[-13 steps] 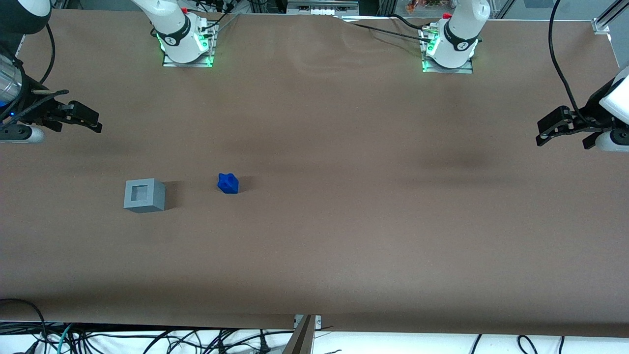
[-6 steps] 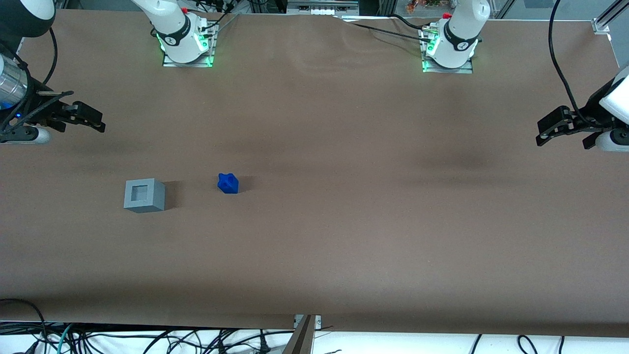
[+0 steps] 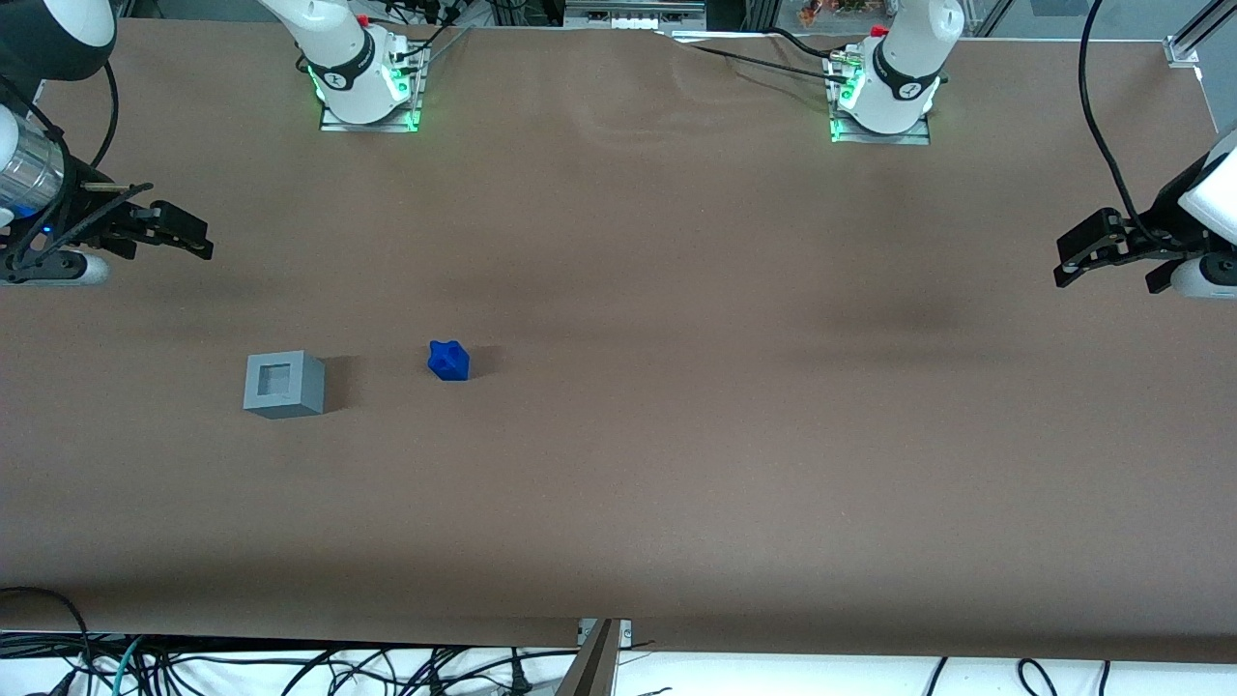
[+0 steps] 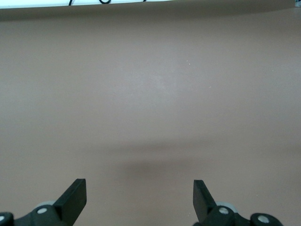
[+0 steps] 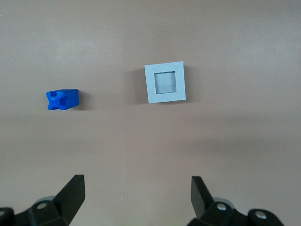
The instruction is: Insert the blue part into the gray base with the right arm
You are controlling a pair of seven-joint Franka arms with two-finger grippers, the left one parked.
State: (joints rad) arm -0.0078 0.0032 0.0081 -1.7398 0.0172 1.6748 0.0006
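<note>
My right gripper grabs the blue part by its notched end (image 3: 445, 353) next, to fill the gray base's square hole (image 3: 274, 381).
The blue part (image 3: 448, 361) (image 5: 62, 100) lies on the brown table, apart from the gray base (image 3: 283, 383) (image 5: 165, 83), whose square recess faces up with nothing in it. The base is the one nearer the working arm's end of the table. My right gripper (image 3: 201, 242) (image 5: 137, 183) hangs above the table at that end, farther from the front camera than both objects. It is open, with nothing between its fingers. Both objects lie ahead of it in the right wrist view, and it touches neither.
Two arm bases with green lights (image 3: 365, 92) (image 3: 881, 97) stand along the table edge farthest from the front camera. Loose cables (image 3: 290, 667) hang below the near edge. The brown table cover (image 3: 676, 435) spreads around both objects.
My right gripper has crept a little inward over the table, toward the parked arm's end. The blue part and the gray base have not moved.
</note>
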